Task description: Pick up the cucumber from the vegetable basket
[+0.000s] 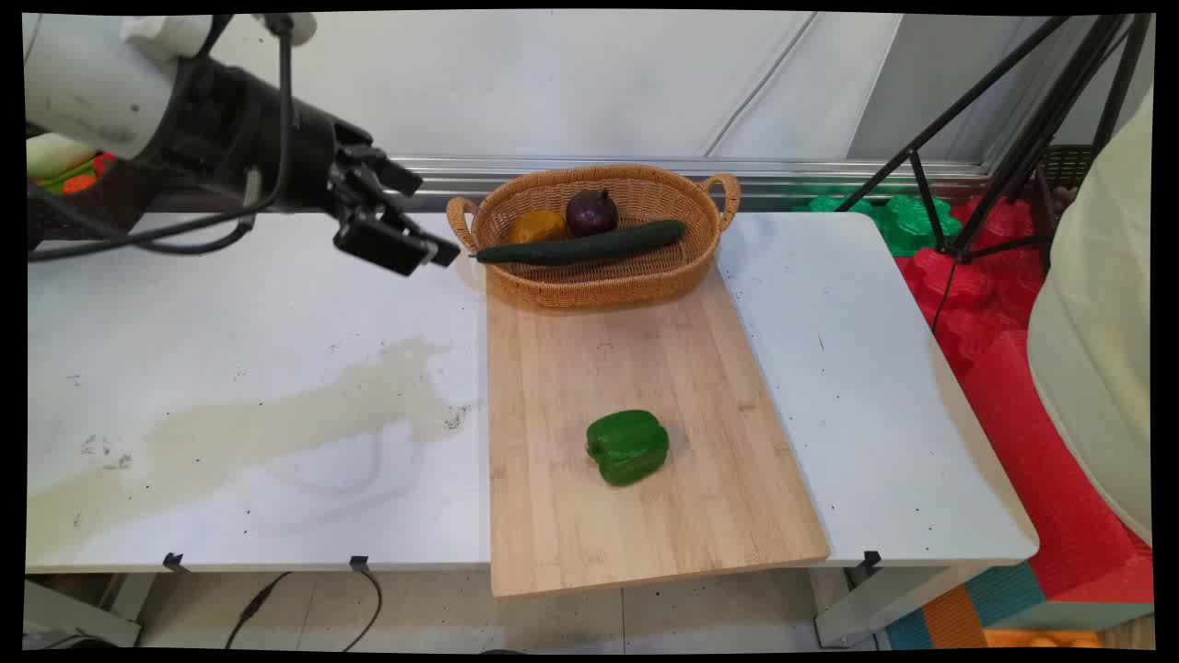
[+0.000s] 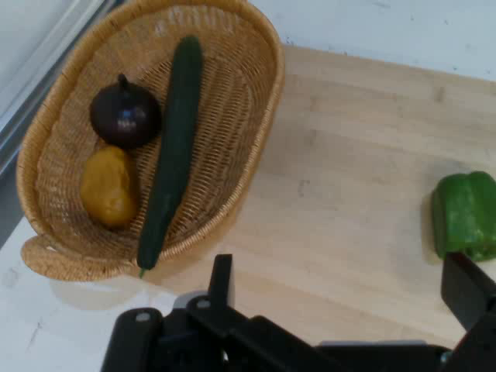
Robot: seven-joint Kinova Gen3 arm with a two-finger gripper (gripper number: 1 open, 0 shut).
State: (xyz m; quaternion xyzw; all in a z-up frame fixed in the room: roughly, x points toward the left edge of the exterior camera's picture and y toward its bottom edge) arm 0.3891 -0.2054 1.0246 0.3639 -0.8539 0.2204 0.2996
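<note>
Next, the gripper grabs the cucumber by its middle (image 1: 580, 243) to lift the long dark green cucumber out of the wicker basket (image 1: 645, 281).
My gripper (image 1: 431, 219) hangs open and empty above the white table, just left of the wicker basket (image 1: 645, 281). In the basket lie a long dark-green cucumber (image 1: 585, 247), a purple onion (image 1: 591, 213) and a yellow-brown potato (image 1: 537, 226). The hand view shows the same basket (image 2: 260, 101) with the cucumber (image 2: 172, 147), onion (image 2: 125, 116) and potato (image 2: 109, 186), and the wooden cutting board (image 2: 349, 217) beyond my gripper. A green bell pepper (image 1: 628, 447) sits alone on the board (image 1: 626, 525), far from my fingers, at the right edge of the hand view (image 2: 465, 213).
My arm's pale shadow (image 1: 276, 424) spreads over the left half of the table. A black tripod (image 1: 1013, 129) stands off the table at the right, above red and green foam mats (image 1: 976, 285). A cream cloth shape (image 1: 1105, 350) fills the right edge.
</note>
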